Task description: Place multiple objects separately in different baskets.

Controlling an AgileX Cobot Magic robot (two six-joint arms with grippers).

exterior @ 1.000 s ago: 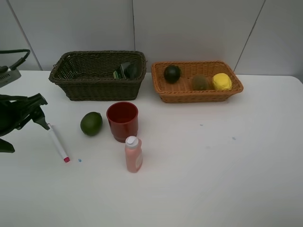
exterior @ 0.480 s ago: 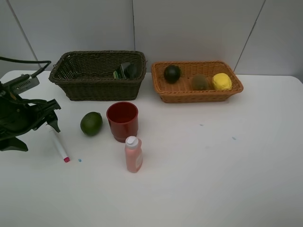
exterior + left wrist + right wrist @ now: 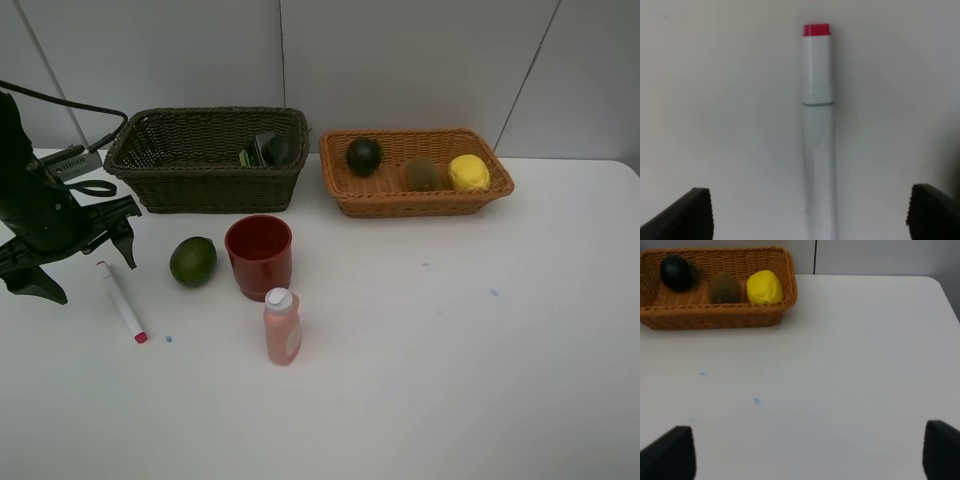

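Observation:
I should move my left gripper lower before I close it on the white marker (image 3: 121, 301), because its fingers are above the marker and would miss it now.
The white red-tipped marker (image 3: 121, 301) lies on the table at the left. My left gripper (image 3: 86, 266) is open, and its fingers straddle the marker's white end; the left wrist view shows the marker (image 3: 818, 125) between the two fingertips (image 3: 690, 215). A green lime (image 3: 193, 261), a red cup (image 3: 259, 256) and a pink white-capped bottle (image 3: 282, 326) stand on the table. The dark olive basket (image 3: 190, 185) holds a black bottle (image 3: 265, 150). The orange basket (image 3: 415, 200) holds a dark round fruit (image 3: 364, 156), a kiwi (image 3: 422, 174) and a lemon (image 3: 468, 172). My right gripper (image 3: 805, 455) is open and empty.
The two baskets stand side by side against the back wall. The right wrist view shows the orange basket (image 3: 715, 320) with its three fruits, and white table with small blue specks (image 3: 756, 401) in front of it.
My left arm has moved in from the left edge towards the back and right, bringing its open fingers over the marker's white end. Nothing else has moved.

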